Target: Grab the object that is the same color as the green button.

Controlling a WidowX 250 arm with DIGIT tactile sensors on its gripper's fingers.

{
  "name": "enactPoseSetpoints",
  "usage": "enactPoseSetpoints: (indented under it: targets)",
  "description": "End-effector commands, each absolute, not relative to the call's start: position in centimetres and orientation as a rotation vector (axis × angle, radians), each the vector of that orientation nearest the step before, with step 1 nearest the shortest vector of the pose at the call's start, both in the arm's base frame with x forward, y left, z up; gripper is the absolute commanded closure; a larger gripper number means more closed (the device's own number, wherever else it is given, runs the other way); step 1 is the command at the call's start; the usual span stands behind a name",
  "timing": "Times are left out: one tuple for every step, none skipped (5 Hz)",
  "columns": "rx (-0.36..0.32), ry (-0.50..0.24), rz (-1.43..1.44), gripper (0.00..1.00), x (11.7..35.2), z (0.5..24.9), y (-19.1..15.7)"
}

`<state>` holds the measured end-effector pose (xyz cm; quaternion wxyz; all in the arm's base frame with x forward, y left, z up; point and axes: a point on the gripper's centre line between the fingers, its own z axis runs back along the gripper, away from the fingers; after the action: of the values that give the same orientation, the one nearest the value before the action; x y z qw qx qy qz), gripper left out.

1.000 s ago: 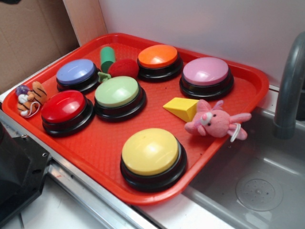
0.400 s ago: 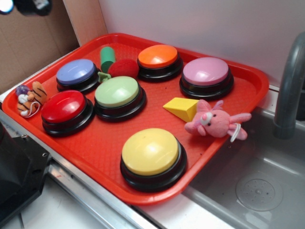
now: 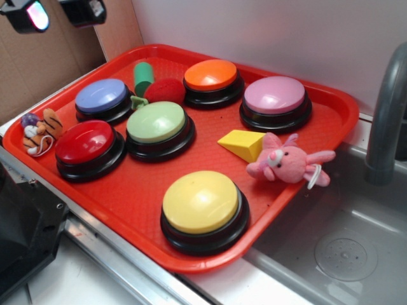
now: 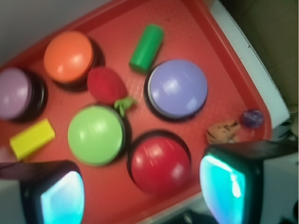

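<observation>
I will take hold of the green cylinder by its other end [image 3: 144, 71] next with my gripper, because the blue button and red fuzzy ball [image 3: 165, 92] crowd one end of it.
The green cylinder [image 3: 143, 77] lies at the back of the red tray [image 3: 299, 162], between the blue button and the red fuzzy ball; the wrist view shows it too [image 4: 146, 47]. The pale-green button [image 3: 156, 123] sits near the tray's middle, also in the wrist view [image 4: 96, 135]. My gripper [image 3: 58, 13] hangs high at the top left, above and left of the tray, well away from the cylinder. Its fingers [image 4: 224, 187] stand wide apart with nothing between them. In the wrist view my gripper [image 4: 142, 193] frames the red button [image 4: 159, 163].
The tray also holds blue [image 3: 102, 97], red [image 3: 86, 143], orange [image 3: 210, 75], pink [image 3: 275, 96] and yellow [image 3: 201, 203] buttons, a red fuzzy ball [image 3: 165, 91], a yellow wedge [image 3: 244, 143], a pink plush [image 3: 286, 161] and a small tiger toy [image 3: 39, 131]. A sink and faucet [image 3: 386, 114] lie to the right.
My gripper has come into the exterior view at the top left and moved rightward. Nothing on the tray has moved.
</observation>
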<state>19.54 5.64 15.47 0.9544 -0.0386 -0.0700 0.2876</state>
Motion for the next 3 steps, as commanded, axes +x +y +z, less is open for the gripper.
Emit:
enactPoseSetpoints:
  targets:
    - [-0.016,-0.278,0.814,0.0,23.7,13.4,10.0]
    - [0.023,-0.274,0.852,0.0,25.5,12.1,11.4]
    - [-0.02,-0.269,0.88,0.0,27.4,10.5,12.8]
